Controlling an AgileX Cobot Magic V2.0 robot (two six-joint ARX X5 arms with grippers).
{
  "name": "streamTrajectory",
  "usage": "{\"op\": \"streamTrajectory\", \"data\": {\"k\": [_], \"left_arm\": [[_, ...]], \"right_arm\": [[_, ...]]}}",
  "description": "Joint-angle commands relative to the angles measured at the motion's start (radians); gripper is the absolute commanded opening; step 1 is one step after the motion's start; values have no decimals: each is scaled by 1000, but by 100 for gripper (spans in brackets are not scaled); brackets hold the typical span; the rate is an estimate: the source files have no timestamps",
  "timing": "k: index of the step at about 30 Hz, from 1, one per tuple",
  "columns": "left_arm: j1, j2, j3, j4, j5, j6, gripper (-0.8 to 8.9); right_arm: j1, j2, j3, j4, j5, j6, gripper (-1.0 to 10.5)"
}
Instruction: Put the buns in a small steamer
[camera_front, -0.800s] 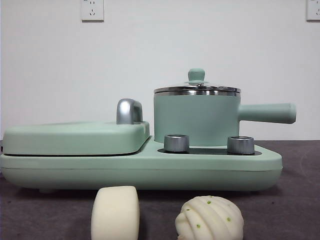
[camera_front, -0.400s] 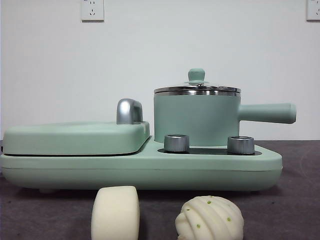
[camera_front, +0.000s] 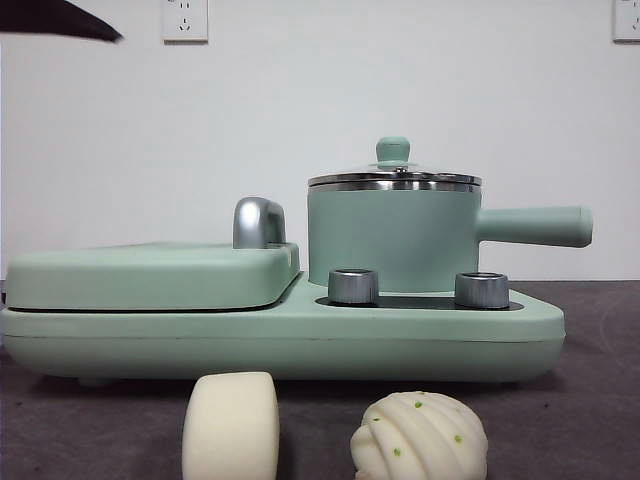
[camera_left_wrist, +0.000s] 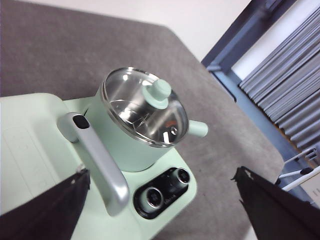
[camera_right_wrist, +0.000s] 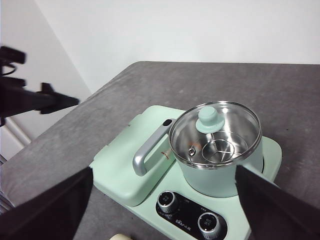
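Observation:
I need to grab the lid by its narrow green knob (camera_front: 393, 150) (camera_left_wrist: 160, 89) next with my left gripper, because the lid's glass spreads wide and flat across the steamer.
Two buns lie on the grey table at the front: a smooth plain cylinder (camera_front: 231, 425) and, to its right, a round one with twisted ridges and green flecks (camera_front: 419, 437). Behind them the small mint-green steamer (camera_front: 392, 235) stands on its base, glass lid on, side handle (camera_front: 535, 226) pointing right. It also shows in the left wrist view (camera_left_wrist: 135, 130) and the right wrist view (camera_right_wrist: 220, 165). My left gripper (camera_left_wrist: 161, 172) is open and empty, high above the appliance; its arm is a black tip at the top left (camera_front: 60, 20). My right gripper (camera_right_wrist: 164, 170) is open and empty, also high above.
The flat lidded griddle (camera_front: 150, 275) with a chrome handle (camera_front: 258, 222) fills the left half of the mint-green base (camera_front: 300, 345). Two steel knobs (camera_front: 353, 285) (camera_front: 481, 289) sit in front of the pot. A white wall stands behind.
A black arm tip has come into the top left corner of the front view. The buns and the steamer have not moved.

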Motion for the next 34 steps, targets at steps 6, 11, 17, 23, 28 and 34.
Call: {"op": "streamTrajectory", "data": {"k": [6, 11, 17, 23, 28, 34], "left_arm": [[-114, 267, 214, -5, -96, 73, 472], [-219, 434, 379, -44, -193, 145, 469], [-338, 609, 557, -81, -338, 260, 469], [-419, 728, 631, -74, -433, 295, 464], [-461, 795, 631, -21, -482, 306, 464], [-482, 845, 631, 52, -509, 307, 464]], "right_arm": [[1, 5, 16, 8, -2, -8, 455], [2, 8, 16, 8, -2, -8, 455], [2, 9, 16, 8, -2, -8, 455], [2, 9, 16, 7, -2, 0, 455], [2, 9, 16, 7, -2, 0, 455], [2, 9, 16, 7, -2, 0, 455]]}}
